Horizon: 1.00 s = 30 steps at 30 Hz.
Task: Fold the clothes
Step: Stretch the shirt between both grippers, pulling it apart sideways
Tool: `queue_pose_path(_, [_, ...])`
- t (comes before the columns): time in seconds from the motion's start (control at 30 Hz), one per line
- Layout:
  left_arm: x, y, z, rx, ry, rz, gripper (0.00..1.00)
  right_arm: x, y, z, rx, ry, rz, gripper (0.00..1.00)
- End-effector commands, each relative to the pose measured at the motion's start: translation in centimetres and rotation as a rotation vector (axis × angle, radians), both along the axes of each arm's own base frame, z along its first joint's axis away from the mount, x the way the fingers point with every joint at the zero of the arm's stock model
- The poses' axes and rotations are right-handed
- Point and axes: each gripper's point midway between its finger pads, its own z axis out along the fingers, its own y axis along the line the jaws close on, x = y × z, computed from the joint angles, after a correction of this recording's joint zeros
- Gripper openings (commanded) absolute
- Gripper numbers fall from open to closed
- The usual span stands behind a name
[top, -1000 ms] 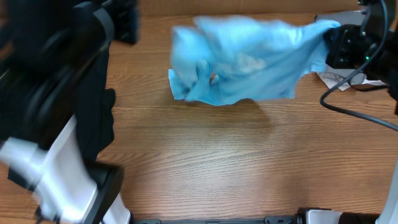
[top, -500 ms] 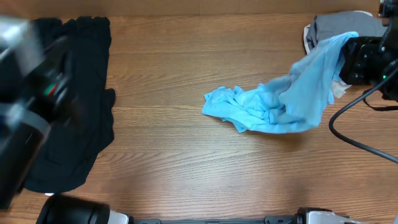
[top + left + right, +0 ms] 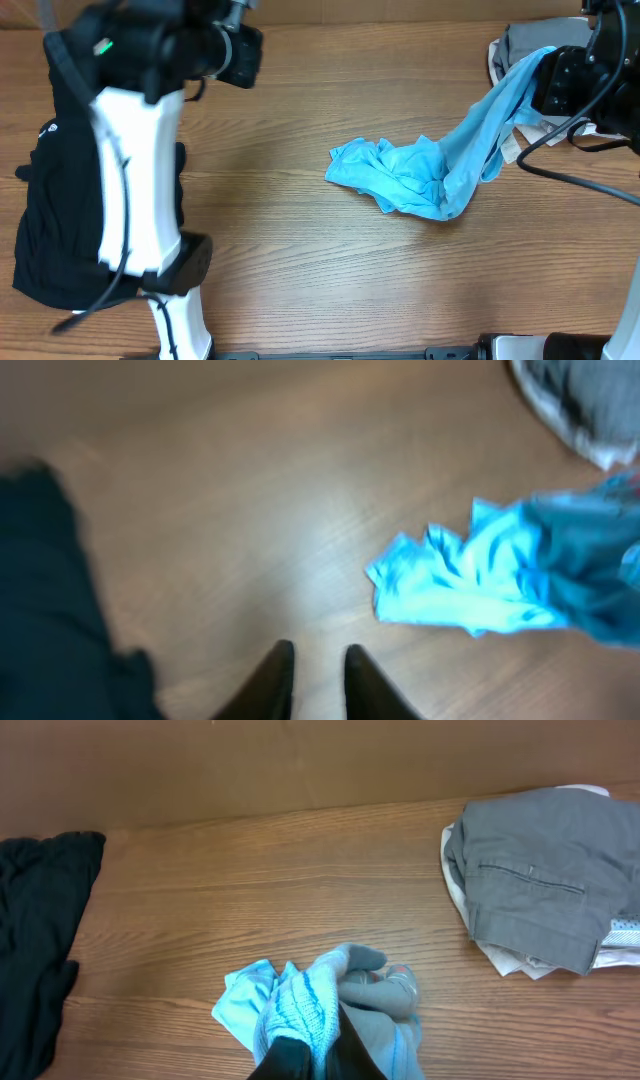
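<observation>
I should next grip the light blue garment by its loose end with my left gripper, opposite my right gripper, then spread it for folding.
A light blue garment lies crumpled mid-table, one end stretched up to the right. My right gripper is shut on that end, holding it above the table; the wrist view shows a bunched fold of the cloth pinched between the fingers. My left gripper is at the far left of the table, above the wood, its fingers a little apart and empty. The blue garment lies to its right in that view. A black garment lies along the left side.
A stack of folded clothes, grey on top, sits at the far right corner; it also shows in the right wrist view. The left arm's white body stands over the black garment.
The blue garment dropped from spread in the air to a crumpled heap on the table, its end still in my right gripper. My left arm swung quickly across the left side.
</observation>
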Motion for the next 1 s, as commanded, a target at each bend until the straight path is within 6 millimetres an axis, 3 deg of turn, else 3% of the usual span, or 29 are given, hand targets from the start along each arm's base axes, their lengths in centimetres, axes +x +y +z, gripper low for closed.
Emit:
queue_pose_path(0.0, [1.2,-2.7,-7.9,-0.053,0.266,-0.062,0.29,0.0,-0.1,0.9,-0.003,-0.031,-0.005,0.04])
queue_pose_path(0.03, [1.4,-2.9,-9.6,-0.052,0.321,-0.060,0.31,0.1,-0.2,0.9,-0.003,-0.031,-0.005,0.04])
queue_pose_path(0.07, [1.3,-3.5,-13.0,-0.036,0.423,-0.066,0.34,0.2,-0.2,0.9,-0.004,-0.034,-0.005,0.04])
queue_pose_path(0.27, [0.2,-5.7,-20.8,0.014,0.642,-0.060,0.41,0.6,-0.2,0.7,-0.003,-0.030,-0.005,0.04])
queue_pose_path(0.5, [-0.1,-10.0,-26.8,-0.028,0.705,0.030,0.48,1.1,-0.2,0.0,0.001,-0.007,-0.007,0.04])
queue_pose_path(0.67, [-1.0,-10.6,-31.3,-0.088,0.817,0.295,0.48,1.1,-0.2,0.0,0.000,-0.007,-0.007,0.04])
queue_pose_path(0.8, [-1.2,-10.9,-33.4,-0.146,0.864,0.419,0.51,1.1,-0.2,0.1,0.000,-0.008,-0.007,0.04])
queue_pose_path(0.97, [-1.0,-11.3,-34.3,-0.184,0.870,0.457,0.52,1.1,-0.2,0.0,-0.001,-0.008,-0.007,0.04])
